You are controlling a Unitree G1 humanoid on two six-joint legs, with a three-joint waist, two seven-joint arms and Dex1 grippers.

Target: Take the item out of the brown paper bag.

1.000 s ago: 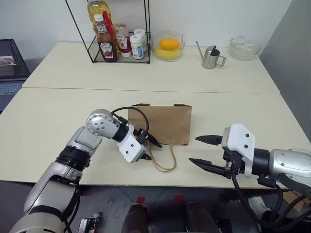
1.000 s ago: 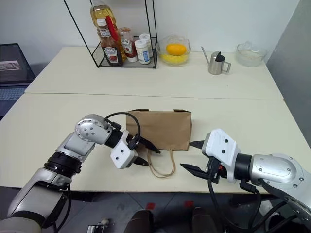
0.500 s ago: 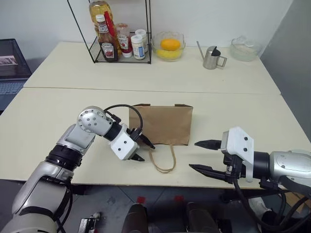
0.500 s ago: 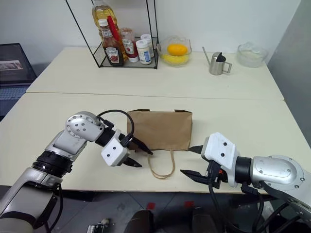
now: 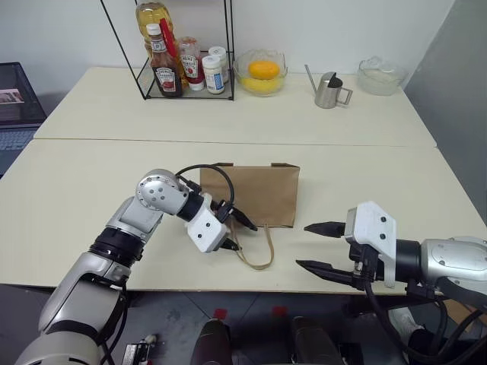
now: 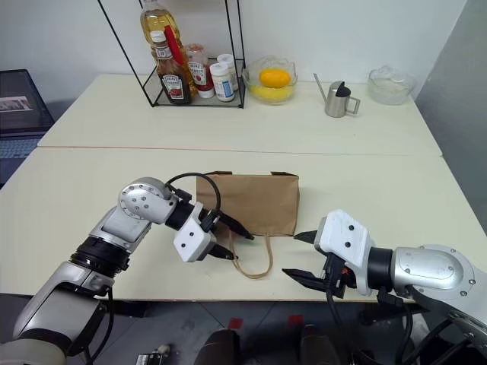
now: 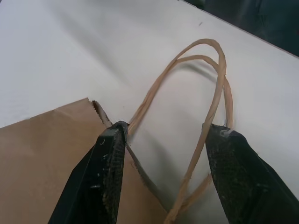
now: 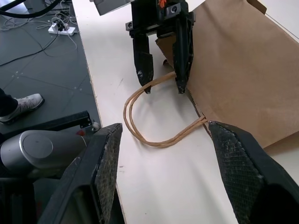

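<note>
The left gripper grabs one cord handle by one side of its loop (image 5: 240,250) next, to hold the brown paper bag's opening (image 5: 280,226) open.
The brown paper bag (image 5: 255,190) lies flat on the cream table (image 5: 91,182), its mouth and two tan cord handles (image 5: 259,255) facing the front edge. My left gripper (image 5: 245,236) is open at the mouth's left corner. Its black fingers (image 7: 105,177) straddle the handles (image 7: 205,60), one tip touching the torn paper edge of the bag (image 7: 46,158). My right gripper (image 5: 303,245) hangs open to the right of the handles, apart from the bag, nothing between its fingers (image 8: 103,172). The item is hidden.
At the back stand a wire rack (image 5: 183,53) with a ketchup bottle and jars, a glass bowl with an orange fruit (image 5: 262,72), a metal pitcher (image 5: 329,90) and another glass bowl (image 5: 380,76). The table's front edge runs just below the handles.
My left gripper, drawn back leftward half a second ago, has returned right to the handles at the bag's mouth. The bag and right gripper have kept their places.
</note>
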